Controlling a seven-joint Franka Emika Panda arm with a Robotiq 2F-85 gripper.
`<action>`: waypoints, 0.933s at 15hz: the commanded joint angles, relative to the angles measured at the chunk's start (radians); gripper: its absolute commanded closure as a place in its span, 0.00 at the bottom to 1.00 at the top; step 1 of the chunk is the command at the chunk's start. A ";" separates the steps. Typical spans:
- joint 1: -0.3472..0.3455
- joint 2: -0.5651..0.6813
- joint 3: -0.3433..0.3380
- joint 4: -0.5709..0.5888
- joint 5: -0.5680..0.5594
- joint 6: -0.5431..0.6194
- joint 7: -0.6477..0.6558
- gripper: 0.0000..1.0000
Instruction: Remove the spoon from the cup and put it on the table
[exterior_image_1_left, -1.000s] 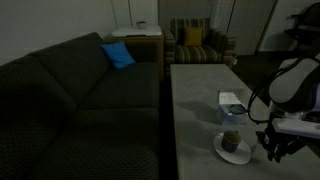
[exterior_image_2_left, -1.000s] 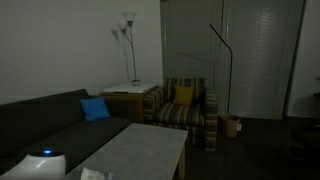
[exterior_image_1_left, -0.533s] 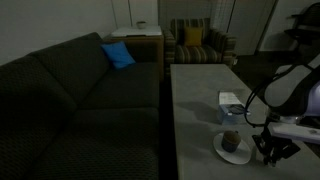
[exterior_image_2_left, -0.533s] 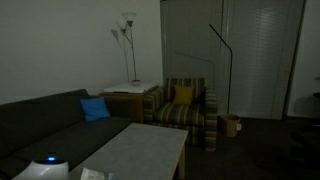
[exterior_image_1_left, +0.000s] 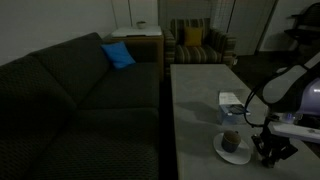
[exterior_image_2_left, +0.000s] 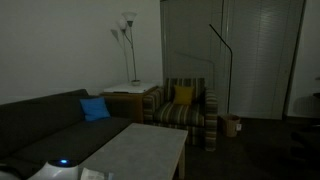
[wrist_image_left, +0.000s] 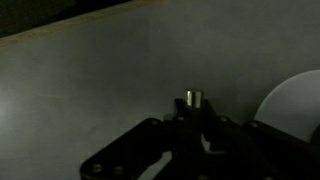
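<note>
I need to open my gripper now. Its fingers hold the spoon's tip (wrist_image_left: 194, 98) at the table beside the saucer, so the spoon would rest there if I let go now.
In an exterior view the small dark cup (exterior_image_1_left: 231, 137) stands on a white saucer (exterior_image_1_left: 233, 153) near the front of the grey table (exterior_image_1_left: 195, 95). My gripper (exterior_image_1_left: 272, 152) is low over the table, just to the right of the saucer. In the wrist view the jaws (wrist_image_left: 195, 125) are closed around a slim silvery piece, the spoon (wrist_image_left: 192, 98), whose end shows between the dark fingers above the grey table top (wrist_image_left: 100, 80). The saucer's edge (wrist_image_left: 296, 100) shows at the right. The cup is out of the wrist view.
A whitish-blue box (exterior_image_1_left: 232, 100) lies on the table behind the saucer. A dark sofa (exterior_image_1_left: 70, 100) with a blue cushion (exterior_image_1_left: 118, 55) runs along the table. A striped armchair (exterior_image_1_left: 198, 42) and a small wooden side table (exterior_image_1_left: 138, 38) stand at the far end.
My gripper has moved down toward the table top beside the saucer. The cup, saucer and box have not moved.
</note>
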 joint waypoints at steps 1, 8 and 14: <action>-0.044 0.053 0.032 0.068 0.020 -0.034 -0.062 0.95; -0.075 0.041 0.049 0.074 0.018 -0.102 -0.122 0.44; -0.064 -0.104 0.067 -0.063 -0.012 -0.075 -0.201 0.02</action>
